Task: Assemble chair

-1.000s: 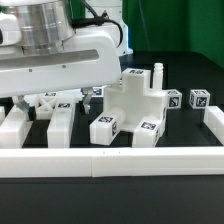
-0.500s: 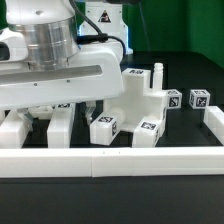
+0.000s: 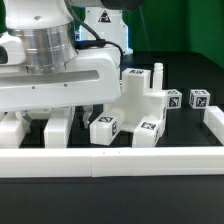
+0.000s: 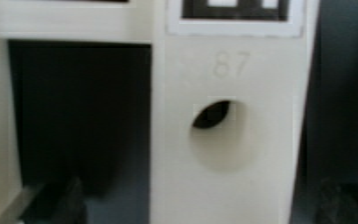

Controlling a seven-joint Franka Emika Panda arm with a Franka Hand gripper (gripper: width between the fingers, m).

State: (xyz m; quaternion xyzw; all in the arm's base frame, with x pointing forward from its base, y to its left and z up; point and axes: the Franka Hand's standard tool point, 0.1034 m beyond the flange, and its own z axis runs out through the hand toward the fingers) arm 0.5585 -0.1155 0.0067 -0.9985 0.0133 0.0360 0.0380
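Note:
The robot's fingers reach down beside the edges of the white chair part, below its oval hole (image 4: 211, 115), so the gripper should close on the chair part. Closing now would hold it.
In the wrist view a long white chair part (image 4: 229, 150) fills the middle. It has a dark oval hole (image 4: 211, 115) and a black-and-white tag (image 4: 243, 8) at one end. My gripper (image 4: 202, 205) is open and straddles this part; a dark finger (image 4: 60, 200) shows on one side with a gap between it and the part. In the exterior view the arm (image 3: 60, 60) hangs low over the white parts (image 3: 60, 125) at the exterior view's left and partly hides the fingers. A partly joined blocky chair piece (image 3: 140, 98) stands in the middle.
Tagged white blocks lie near the front (image 3: 105, 127) (image 3: 148, 130) and at the exterior view's right (image 3: 175, 100) (image 3: 200, 100). A long white border rail (image 3: 110, 160) runs along the front, and another rail piece (image 3: 214, 125) is at the right.
The arm has come down, now hiding the tagged parts beneath it. The jaws have stayed open.

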